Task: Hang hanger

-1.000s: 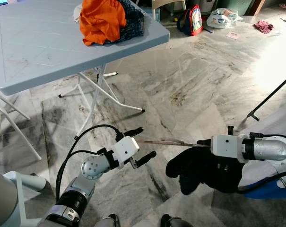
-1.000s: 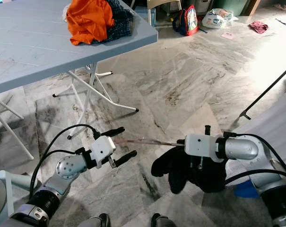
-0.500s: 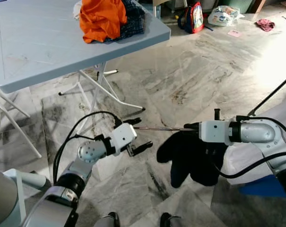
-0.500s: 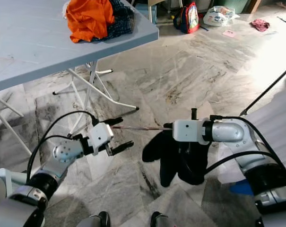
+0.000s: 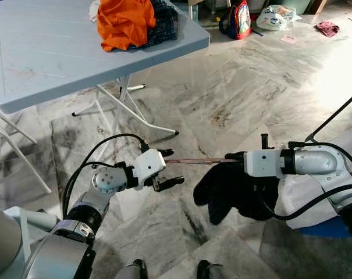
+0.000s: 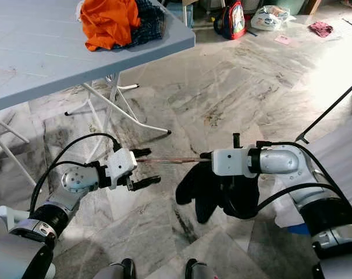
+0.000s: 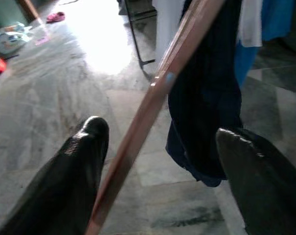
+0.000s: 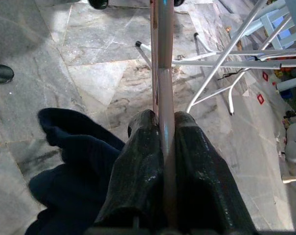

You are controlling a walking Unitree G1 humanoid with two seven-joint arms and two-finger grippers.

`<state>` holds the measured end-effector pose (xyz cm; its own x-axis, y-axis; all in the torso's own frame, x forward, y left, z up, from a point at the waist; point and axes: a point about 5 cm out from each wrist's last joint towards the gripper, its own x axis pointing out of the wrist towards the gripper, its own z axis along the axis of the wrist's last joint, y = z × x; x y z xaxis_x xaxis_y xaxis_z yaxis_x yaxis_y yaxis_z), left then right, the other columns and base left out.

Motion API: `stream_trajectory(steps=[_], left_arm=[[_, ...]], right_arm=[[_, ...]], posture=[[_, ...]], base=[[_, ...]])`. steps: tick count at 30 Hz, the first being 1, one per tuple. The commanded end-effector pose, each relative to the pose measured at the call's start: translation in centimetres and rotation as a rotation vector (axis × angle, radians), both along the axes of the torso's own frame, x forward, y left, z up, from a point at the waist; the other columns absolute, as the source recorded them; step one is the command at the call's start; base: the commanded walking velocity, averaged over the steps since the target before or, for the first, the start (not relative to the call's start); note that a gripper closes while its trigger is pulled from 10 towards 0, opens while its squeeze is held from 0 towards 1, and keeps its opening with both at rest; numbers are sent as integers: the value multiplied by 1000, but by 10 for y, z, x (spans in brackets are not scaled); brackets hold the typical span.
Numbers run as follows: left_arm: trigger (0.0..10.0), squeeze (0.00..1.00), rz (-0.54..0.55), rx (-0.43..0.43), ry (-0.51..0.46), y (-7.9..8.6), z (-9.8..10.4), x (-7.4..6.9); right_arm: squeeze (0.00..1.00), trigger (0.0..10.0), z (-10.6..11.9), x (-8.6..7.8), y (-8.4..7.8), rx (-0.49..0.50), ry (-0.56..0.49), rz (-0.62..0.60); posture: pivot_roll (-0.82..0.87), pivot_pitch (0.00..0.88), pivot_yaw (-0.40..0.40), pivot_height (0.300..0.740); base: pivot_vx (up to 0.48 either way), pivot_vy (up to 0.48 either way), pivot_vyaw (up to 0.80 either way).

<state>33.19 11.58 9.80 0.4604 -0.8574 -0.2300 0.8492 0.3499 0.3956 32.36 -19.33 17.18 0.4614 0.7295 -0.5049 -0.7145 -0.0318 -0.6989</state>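
My left gripper needs to grab the hanger by its bare loose end [image 5: 172,161] next, since the dark garment [image 5: 228,189] and my right gripper crowd one end of the hanger.
A thin brown hanger rod [image 5: 199,161] lies level above the floor, with a dark garment [image 5: 228,189] draped from it. My right gripper [image 8: 165,122] is shut on the rod, both fingers [image 8: 138,161] pressed against its sides. The rod's free end reaches between the fingers of my left gripper [image 5: 174,167], which is open. In the left wrist view the rod [image 7: 152,98] passes close beside one finger [image 7: 84,166] without being clamped.
A grey folding table [image 5: 48,58] stands at the back left with orange clothes [image 5: 126,23] and a dark checked cloth [image 5: 164,20] on it. A black rack leg [image 5: 333,116] and white fabric [image 5: 344,168] are at the right. Marble floor lies ahead, with a backpack [image 5: 238,17] far off.
My right gripper has lifted the hanger and garment a little and brought them leftward. The left gripper stayed open around the rod's end, with its wrist drawn in slightly.
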Motion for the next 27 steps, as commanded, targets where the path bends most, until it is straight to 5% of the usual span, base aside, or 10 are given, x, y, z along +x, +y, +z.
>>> stream_trajectory(steps=[1,27], left_arm=[[0,0,-5,16,15,2,-2,0],[0,0,-50,50,24,2,3,2]], right_arm=[[0,10000,7,1,1,-10,-27,23],[0,10000,3,-1,2,-16,-13,35]], posture=[[-88,203,14,740],[-86,203,13,740]], base=[[0,0,0],[0,0,0]])
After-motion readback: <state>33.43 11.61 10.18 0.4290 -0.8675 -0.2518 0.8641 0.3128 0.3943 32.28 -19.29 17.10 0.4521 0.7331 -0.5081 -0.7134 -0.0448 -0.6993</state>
